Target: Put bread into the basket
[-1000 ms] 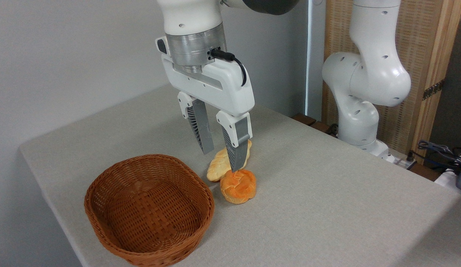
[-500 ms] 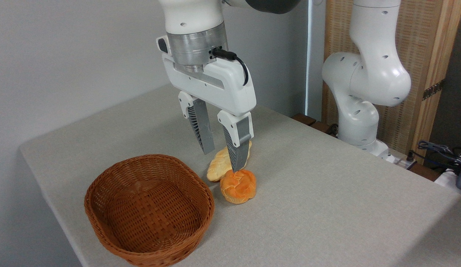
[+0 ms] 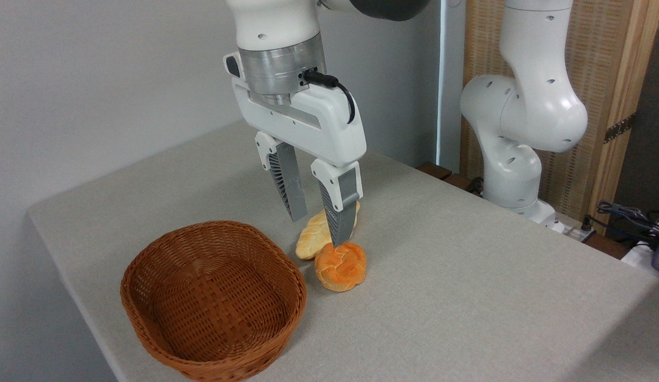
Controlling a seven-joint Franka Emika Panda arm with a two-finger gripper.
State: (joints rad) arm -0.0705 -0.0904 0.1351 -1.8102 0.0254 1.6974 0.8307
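The bread needs to go into the basket (image 3: 213, 300). My gripper should next take hold of the round bun across its knotted body (image 3: 340, 268).
The bread (image 3: 340, 266), a small round orange-golden bun with a knotted top, lies on the grey table just right of the basket. The reddish-brown oval wicker basket (image 3: 213, 300) stands near the table's front-left edge with nothing in it. My gripper (image 3: 317, 232) hangs open above the table, its grey fingertips just above and behind the bun, holding nothing. Its right finger (image 3: 340, 223) partly covers a paler loaf behind.
A longer pale yellow twisted loaf (image 3: 314, 235) lies right behind the bun, touching it. The arm's white base (image 3: 515, 132) rises at the back right of the table (image 3: 467, 276). Cables and equipment (image 3: 634, 223) sit beyond the right edge.
The gripper has stayed in place and stays open. Bun, loaf and basket have not moved.
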